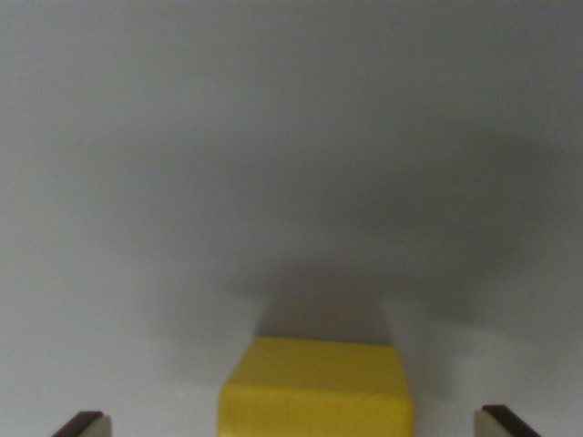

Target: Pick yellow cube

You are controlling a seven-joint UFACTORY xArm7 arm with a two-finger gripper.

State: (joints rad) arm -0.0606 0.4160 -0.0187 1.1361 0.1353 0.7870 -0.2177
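I will pick up the cube next, so I need to grab the two opposite sides of the yellow cube (315, 387) with my gripper.
The yellow cube (315, 387) rests on a plain grey surface at the bottom centre of the wrist view, its lower part cut off by the frame edge. My gripper (296, 425) is open. One fingertip (84, 424) shows at the bottom left and the other at the bottom right, each well apart from the cube's sides. The cube sits between them, slightly nearer the wrist view's right. A soft shadow lies on the surface just beyond the cube.
The grey surface (273, 137) fills the whole view above the cube, blurred, with a broad dim shadow toward the wrist view's right.
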